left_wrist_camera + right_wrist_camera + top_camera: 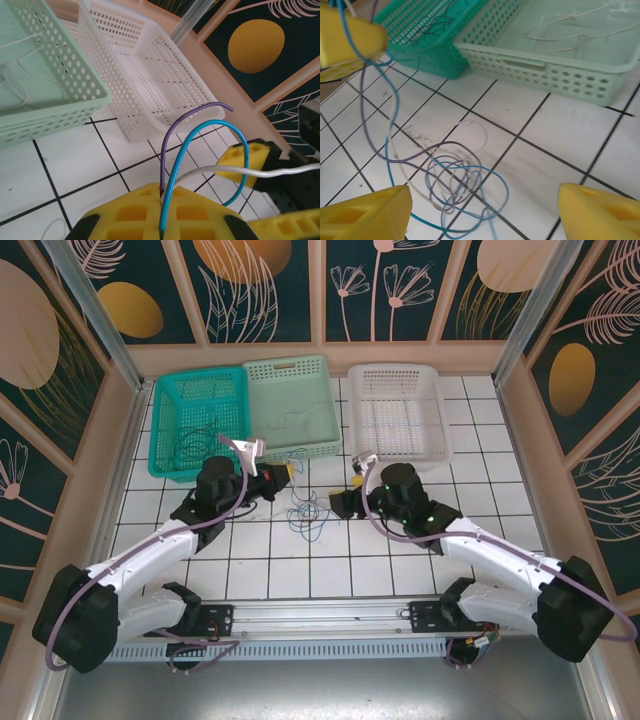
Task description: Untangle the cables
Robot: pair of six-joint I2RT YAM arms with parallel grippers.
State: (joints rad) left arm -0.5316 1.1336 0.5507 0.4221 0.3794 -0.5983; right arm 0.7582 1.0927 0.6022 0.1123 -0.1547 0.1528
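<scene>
My right gripper is about to grab only the blue wire's end that arches from my left gripper, so it can untangle that wire next.
A tangle of thin blue, purple and pale wires (310, 512) lies on the white tiles between my two grippers. My left gripper (165, 202) is shut on blue, purple and white strands that arch up out of its yellow pads. In the top view the left gripper (286, 472) hovers just up-left of the tangle. My right gripper (482, 220) stands open, its yellow fingertips (367, 215) wide apart, with the looped tangle (460, 180) on the floor between and ahead of them. From above, the right gripper (351, 494) sits right of the tangle.
Three baskets line the back: a teal one (170, 430) holding dark wires, a mint one (320, 400) holding pale wires (570, 35), and a white one (435, 410). The mint basket's front wall (545, 75) stands close behind the tangle. Patterned walls enclose the tiled floor.
</scene>
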